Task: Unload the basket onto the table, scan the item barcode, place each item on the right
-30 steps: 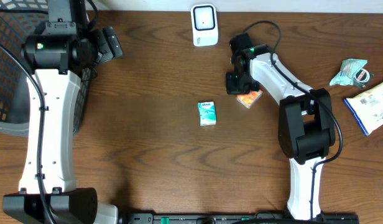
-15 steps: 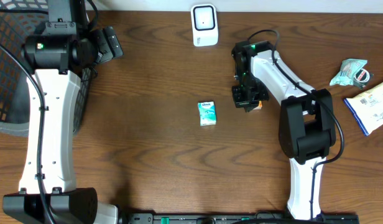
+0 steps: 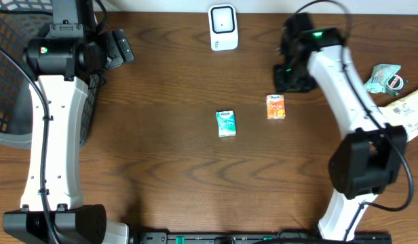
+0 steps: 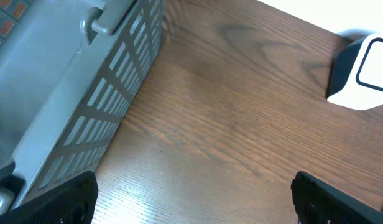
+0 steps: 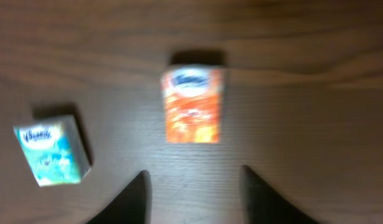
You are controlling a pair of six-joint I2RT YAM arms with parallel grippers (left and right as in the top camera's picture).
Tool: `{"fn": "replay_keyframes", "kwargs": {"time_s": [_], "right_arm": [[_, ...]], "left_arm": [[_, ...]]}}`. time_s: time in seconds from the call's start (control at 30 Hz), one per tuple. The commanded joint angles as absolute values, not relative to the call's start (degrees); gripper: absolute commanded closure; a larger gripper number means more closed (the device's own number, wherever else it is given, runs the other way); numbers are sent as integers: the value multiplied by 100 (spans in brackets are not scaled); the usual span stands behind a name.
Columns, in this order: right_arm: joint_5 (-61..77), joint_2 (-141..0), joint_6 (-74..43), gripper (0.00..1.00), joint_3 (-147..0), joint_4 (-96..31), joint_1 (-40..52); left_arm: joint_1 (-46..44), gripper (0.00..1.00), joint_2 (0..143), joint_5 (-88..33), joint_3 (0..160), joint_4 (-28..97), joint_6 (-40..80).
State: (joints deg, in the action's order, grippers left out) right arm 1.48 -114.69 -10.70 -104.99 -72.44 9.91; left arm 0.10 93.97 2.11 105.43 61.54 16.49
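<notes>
My right gripper will next pinch the orange pack (image 3: 275, 107) across its sides at the plain orange end (image 3: 275, 114), so the logo end stays clear for scanning.
An orange pack (image 3: 275, 107) lies flat on the wooden table, free of any gripper; the right wrist view shows it (image 5: 193, 104) just ahead of the fingers. A teal pack (image 3: 226, 124) lies to its left, also in the right wrist view (image 5: 51, 154). The white barcode scanner (image 3: 223, 27) stands at the table's back edge and shows in the left wrist view (image 4: 362, 71). My right gripper (image 3: 290, 73) hovers behind and right of the orange pack, open with nothing between its fingers (image 5: 194, 186). My left gripper (image 3: 121, 47) is wide open and empty (image 4: 194, 202) over bare wood beside the basket.
A dark mesh basket (image 3: 12, 68) stands at the far left, its wall close to the left gripper (image 4: 86, 93). At the right edge lie a teal packet (image 3: 382, 78) and a white and blue bag (image 3: 406, 115).
The right gripper let go of the orange pack, leaving it on the table, opened, and moved back and to the right. The left arm has not moved.
</notes>
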Motion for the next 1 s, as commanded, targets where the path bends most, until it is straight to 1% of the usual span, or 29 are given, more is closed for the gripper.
{"fn": "replay_keyframes", "kwargs": {"time_s": [0.0,0.1,0.27,0.53,0.73,0.97], "right_arm": [[248,-11524,-1061,46,-10516,-7218,526],[751,-11629,-823,45,-10468,-7105,228],[1785,-11845,-416,44,-10224,-6775,36],[2314,-11939,-449,44,-9341,-5994,19],[2370,-11939,-829,47,-8508,-5124,21],[2670,-11939,-926,44,-7736,-4274,47]], "left_arm": [[5,2,9400,305,10560,6167,1660],[3,2,9400,305,10560,6167,1660],[3,2,9400,305,10560,6167,1660],[3,3,9400,305,10560,6167,1660],[3,2,9400,305,10560,6167,1660],[5,2,9400,305,10560,6167,1660]]}}
